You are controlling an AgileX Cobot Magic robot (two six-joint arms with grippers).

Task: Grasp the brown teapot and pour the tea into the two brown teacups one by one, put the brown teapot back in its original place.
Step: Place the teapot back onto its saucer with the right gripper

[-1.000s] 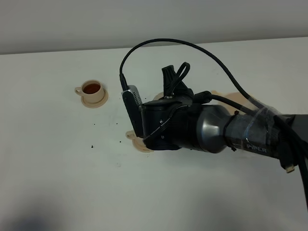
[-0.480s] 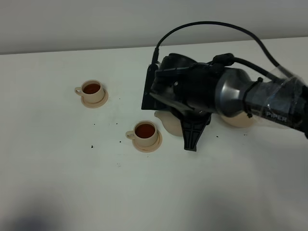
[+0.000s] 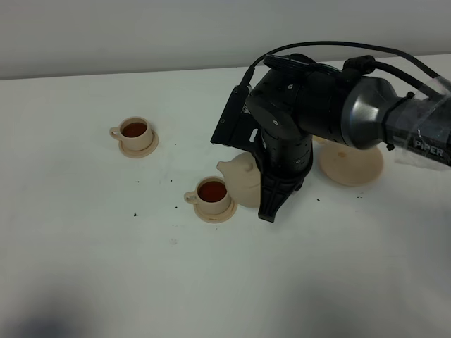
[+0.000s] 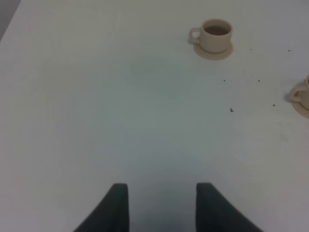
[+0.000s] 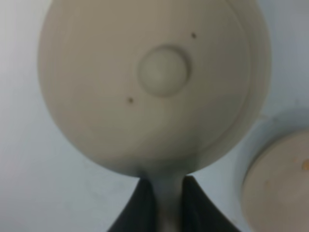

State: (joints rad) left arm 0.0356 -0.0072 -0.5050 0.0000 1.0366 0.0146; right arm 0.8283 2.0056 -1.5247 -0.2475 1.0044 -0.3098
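Note:
I will move the brown teapot to the wide saucer before my right gripper lets go of it, because the teapot is hanging beside the near teacup, short of the saucer.
My right gripper (image 3: pixel 268 204) is shut on the loop handle of the beige teapot (image 3: pixel 238 182), which sits level beside the near teacup (image 3: pixel 213 191), spout pointing left. In the right wrist view I look straight down on the teapot's lid (image 5: pixel 163 70), with my right gripper (image 5: pixel 164 205) clamped on the handle. Both beige teacups, the near one and the far one (image 3: pixel 134 130), hold dark tea. The wide saucer (image 3: pixel 351 166) lies bare to the right of the arm. My left gripper (image 4: pixel 161 205) is open over bare table, with the far teacup (image 4: pixel 216 35) ahead of it.
The white table (image 3: pixel 84 246) carries a few dark specks (image 3: pixel 134 213) left of the near cup. The right arm's black body and cable arch over the middle. Part of the wide saucer (image 5: pixel 282 188) shows beside the teapot in the right wrist view.
The right arm has swung back to the right and turned upright, bringing the teapot level. The near teacup, earlier hidden under the arm, now shows with tea in it.

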